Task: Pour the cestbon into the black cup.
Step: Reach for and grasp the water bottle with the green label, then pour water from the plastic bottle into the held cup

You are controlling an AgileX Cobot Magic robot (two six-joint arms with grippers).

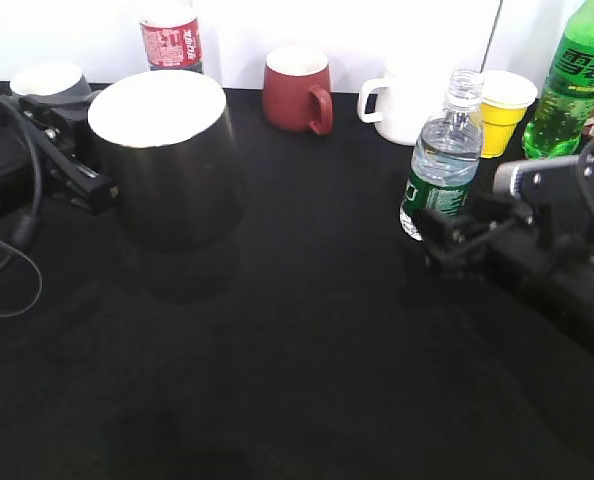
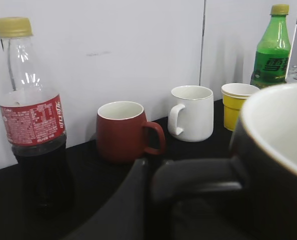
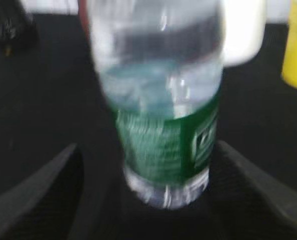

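Observation:
My right gripper is to grab the cestbon by its green-labelled body point(image 1: 432, 195) next, so it can pour water into the black cup point(image 1: 172, 170).
The black cup point(image 1: 172, 170), white inside, is at the left of the black table. My left gripper point(image 1: 95, 185) is shut on its handle from the left. In the left wrist view the handle point(image 2: 198, 180) lies between my jaws point(image 2: 153, 175) and the cup body point(image 2: 278, 165) fills the right side. The cestbon point(image 1: 440, 165), clear, capless and dark green-labelled, stands upright at the right with water in it. My right gripper point(image 1: 439, 240) is open at its base. In the blurred right wrist view the bottle point(image 3: 163, 140) stands between the spread fingers point(image 3: 163, 200).
Along the back wall stand a grey mug point(image 1: 52, 80), a red-labelled cola bottle point(image 1: 172, 40), a dark red mug point(image 1: 295, 90), a white mug point(image 1: 402, 105), stacked yellow cups point(image 1: 502, 110) and a tall green soda bottle point(image 1: 575, 85). Cables lie at the left edge.

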